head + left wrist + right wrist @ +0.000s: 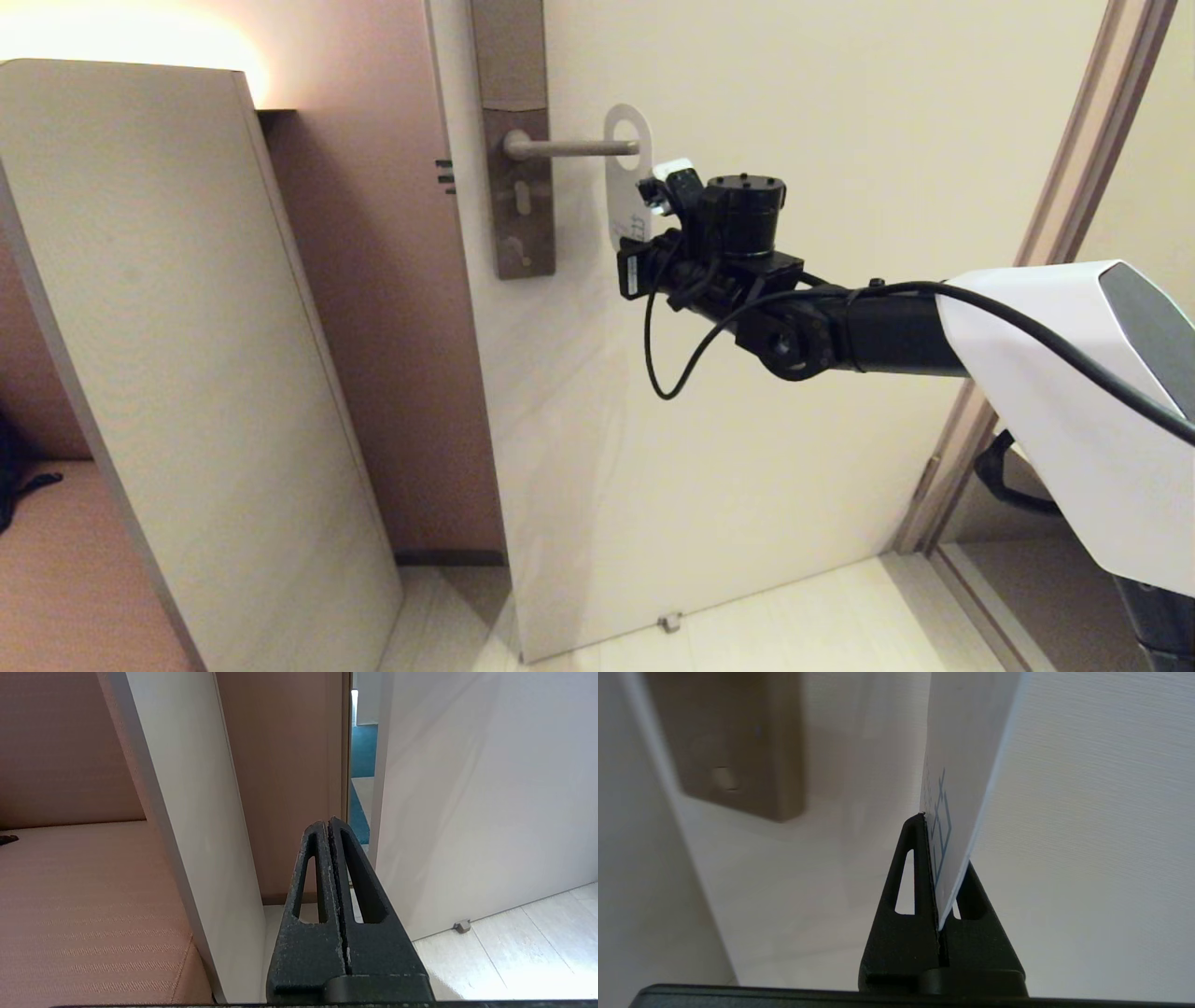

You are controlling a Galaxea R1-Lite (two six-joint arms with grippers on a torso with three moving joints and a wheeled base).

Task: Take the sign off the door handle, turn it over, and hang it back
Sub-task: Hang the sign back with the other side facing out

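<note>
The sign moves farther along the handle toward the lock plate next, before my right gripper releases it: its hole (626, 131) only just encircles the handle's tip (629, 147).
A white sign (624, 191) with blue print hangs at the free end of the metal door handle (569, 147); the handle's tip sits in the sign's round hole. My right gripper (644, 245) reaches in from the right and is shut on the sign's lower part. In the right wrist view the sign (966, 742) stands edge-on, pinched between the two black fingers of the right gripper (941, 844). The left gripper (329, 823) is low and to the left, out of the head view, shut with nothing in it.
The handle sits on a brushed lock plate (512, 140) on the cream door (794, 448). A tall pale cabinet panel (187, 327) stands at the left, the door frame (1055, 233) at the right. A small door stop (668, 621) sits on the floor.
</note>
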